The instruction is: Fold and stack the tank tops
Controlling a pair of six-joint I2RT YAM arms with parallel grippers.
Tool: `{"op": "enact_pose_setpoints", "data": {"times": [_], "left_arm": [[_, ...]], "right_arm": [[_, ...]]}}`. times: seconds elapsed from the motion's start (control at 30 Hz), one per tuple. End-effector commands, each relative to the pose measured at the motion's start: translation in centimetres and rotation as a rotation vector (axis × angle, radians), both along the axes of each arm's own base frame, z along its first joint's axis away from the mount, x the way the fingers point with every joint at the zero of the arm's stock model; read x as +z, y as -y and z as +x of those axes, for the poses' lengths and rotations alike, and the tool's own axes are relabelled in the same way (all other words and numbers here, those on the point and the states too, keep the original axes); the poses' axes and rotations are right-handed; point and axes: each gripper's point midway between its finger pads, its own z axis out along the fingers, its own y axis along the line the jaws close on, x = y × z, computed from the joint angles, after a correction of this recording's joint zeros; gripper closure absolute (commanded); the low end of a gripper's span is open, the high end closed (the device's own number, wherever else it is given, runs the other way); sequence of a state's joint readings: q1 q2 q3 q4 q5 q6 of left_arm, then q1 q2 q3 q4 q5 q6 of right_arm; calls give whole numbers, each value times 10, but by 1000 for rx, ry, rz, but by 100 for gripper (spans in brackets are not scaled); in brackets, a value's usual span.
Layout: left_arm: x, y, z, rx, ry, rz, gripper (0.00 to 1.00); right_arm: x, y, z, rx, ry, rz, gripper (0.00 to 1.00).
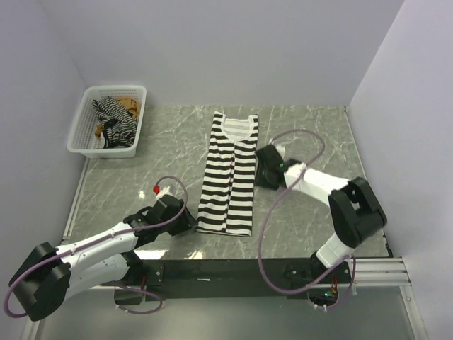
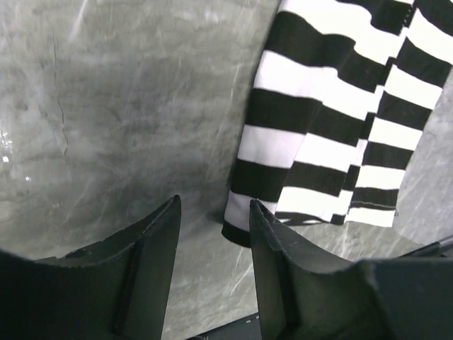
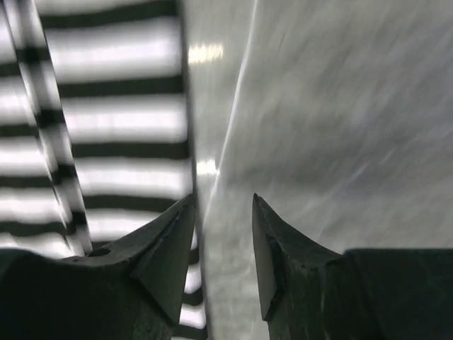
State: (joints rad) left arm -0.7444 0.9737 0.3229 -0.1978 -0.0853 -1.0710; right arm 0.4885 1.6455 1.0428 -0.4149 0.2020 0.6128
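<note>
The hem of the striped tank top needs to be folded toward the neckline. My left gripper needs to take hold of the striped tank top by its near hem corner next.
The black-and-white striped tank top lies in a long narrow fold down the middle of the marble table. My left gripper stands open just left of its near hem corner. In the left wrist view the gripper has the top's near hem corner partly between its fingers and the rest of the striped top lies to the right. My right gripper stands open beside the top's right edge. In the right wrist view the gripper has nothing between its fingers and the striped top lies to the left. The thin dark striped top and the tan-brown top lie in the basket.
A white mesh basket stands at the table's back left corner. White walls close in the table at the back and sides. The table's black near edge runs between the arm bases.
</note>
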Motion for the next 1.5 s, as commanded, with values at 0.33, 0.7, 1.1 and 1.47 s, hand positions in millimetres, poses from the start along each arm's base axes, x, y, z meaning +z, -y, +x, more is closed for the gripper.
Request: {"op": "enact_pose_setpoints", "data": {"times": [0.33, 0.7, 1.1, 1.47], "left_arm": [[29, 9, 2, -8, 115, -128, 47], [-3, 6, -1, -2, 25, -41, 50], [-25, -5, -13, -10, -53, 106, 57], [-31, 9, -34, -77, -74, 129, 84]], "right_arm": [[-19, -62, -137, 78, -10, 250, 55], [-41, -60, -192, 100, -95, 219, 56], [-59, -47, -214, 93, -149, 152, 66], [-56, -40, -219, 115, -147, 137, 83]]}}
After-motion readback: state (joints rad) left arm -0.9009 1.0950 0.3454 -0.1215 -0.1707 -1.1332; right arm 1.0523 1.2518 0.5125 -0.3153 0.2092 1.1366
